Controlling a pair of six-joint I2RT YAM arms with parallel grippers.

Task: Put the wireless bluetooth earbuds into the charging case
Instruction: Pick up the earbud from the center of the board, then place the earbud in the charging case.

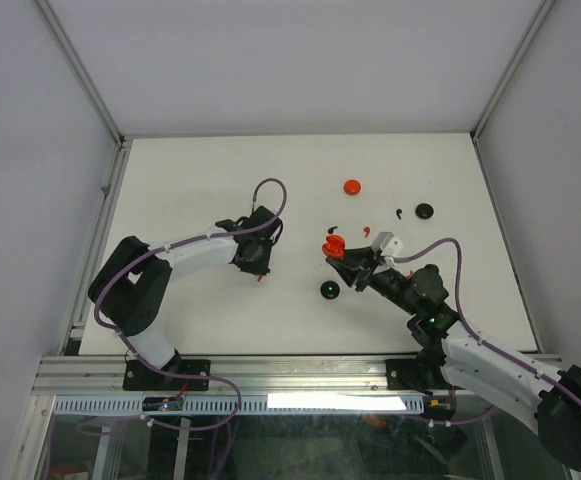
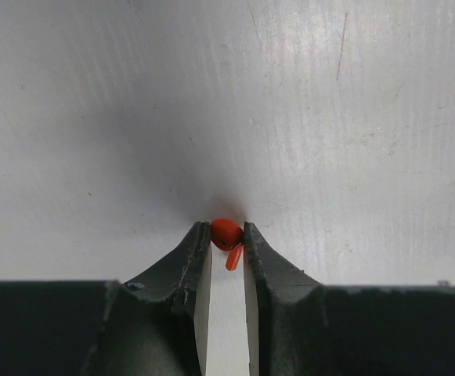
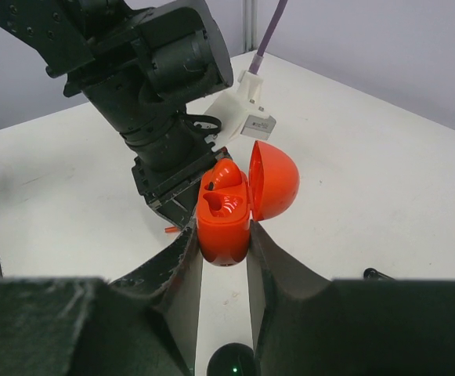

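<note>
My left gripper would lift the small red earbud off the white table if I raised it now, because both fingers are closed on its round head (image 1: 261, 277) (image 2: 226, 233).
My left gripper (image 2: 227, 229) is shut on a small red earbud (image 2: 227, 233), stem pointing back between the fingers, right at the white table. In the top view it (image 1: 258, 272) sits left of centre. My right gripper (image 3: 224, 233) is shut on the red charging case (image 3: 224, 223), held upright above the table with its lid (image 3: 276, 182) open. One red earbud (image 3: 229, 175) appears seated in the far slot; the near slot (image 3: 222, 204) is empty. The case (image 1: 335, 247) is a short way right of the left gripper.
A black round case (image 1: 329, 290) with a green light lies under the right gripper. A red round case (image 1: 352, 187) and a black one (image 1: 425, 211) lie farther back. Tiny black earbuds (image 1: 331, 226) (image 1: 399, 212) lie loose between them. Frame posts border the table.
</note>
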